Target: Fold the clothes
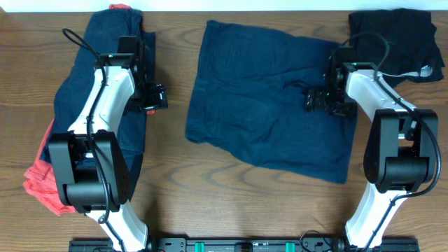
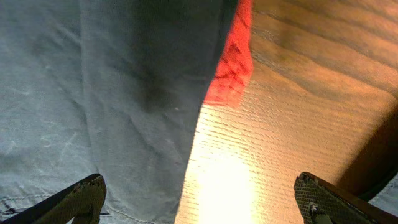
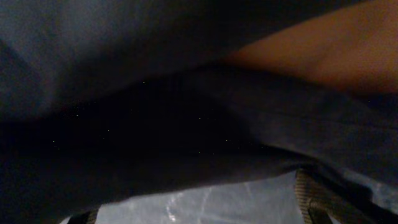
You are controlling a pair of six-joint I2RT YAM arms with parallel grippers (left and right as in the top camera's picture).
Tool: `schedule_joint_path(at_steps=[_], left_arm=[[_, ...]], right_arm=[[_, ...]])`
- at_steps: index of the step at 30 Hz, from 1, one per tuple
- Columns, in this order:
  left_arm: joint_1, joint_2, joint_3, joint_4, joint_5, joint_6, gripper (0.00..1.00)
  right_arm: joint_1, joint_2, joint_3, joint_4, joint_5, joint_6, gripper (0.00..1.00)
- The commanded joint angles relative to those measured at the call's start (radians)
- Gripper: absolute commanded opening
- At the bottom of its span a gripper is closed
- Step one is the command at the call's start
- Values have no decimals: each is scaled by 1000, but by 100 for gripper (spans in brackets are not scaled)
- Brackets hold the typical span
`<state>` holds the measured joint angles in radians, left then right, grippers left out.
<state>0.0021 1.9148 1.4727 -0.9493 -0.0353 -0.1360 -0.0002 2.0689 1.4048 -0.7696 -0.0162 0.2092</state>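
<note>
I should fold the navy shorts (image 1: 266,98) with my left gripper on their front corner facing the pile, leaving the opposite front corner for my right gripper.
A pair of navy shorts (image 1: 266,98) lies spread flat in the middle of the table. My right gripper (image 1: 318,100) is low over its right part. In the right wrist view its fingers (image 3: 196,214) are wide apart, with navy fabric (image 3: 186,124) filling the view; I see no grip. My left gripper (image 1: 155,96) is open and empty at the right edge of a pile of navy clothes (image 1: 105,84). The left wrist view shows its fingers (image 2: 199,202) apart over the navy fabric edge (image 2: 112,106) and bare wood. A coral-red garment (image 1: 38,182) sticks out under the pile and also shows in the left wrist view (image 2: 233,62).
A black garment (image 1: 395,35) lies crumpled at the back right corner. The wooden table (image 1: 175,189) shows between the left pile and the middle shorts and along the front. The arm bases stand at the front edge.
</note>
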Motion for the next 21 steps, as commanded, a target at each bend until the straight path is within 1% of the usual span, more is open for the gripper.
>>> schedule_joint_path(at_steps=[1,5,9,12,14,17,20,21], left_arm=[[-2,-20,17,-18,10,55,98],[-2,-20,16,-38,10,64,98],[-2,-20,15,-55,10,66,98],[-2,-20,15,-83,29,104,98],[-2,-20,15,-121,28,121,98],[-2,-21,15,-162,28,145,99],[-4,-21,15,-166,29,145,99],[-9,-21,15,-168,42,162,99]], right_arm=[[-18,47,-19,66,-43,-80,96],[-21,47,-17,101,-40,-103,97],[-18,47,1,47,-70,-102,96],[-19,40,19,-53,-79,-60,86],[-20,13,23,-114,-90,-26,82],[-20,-72,23,-132,-89,-20,84],[-19,-200,23,-132,-89,-25,90],[-19,-241,23,-135,-89,-28,92]])
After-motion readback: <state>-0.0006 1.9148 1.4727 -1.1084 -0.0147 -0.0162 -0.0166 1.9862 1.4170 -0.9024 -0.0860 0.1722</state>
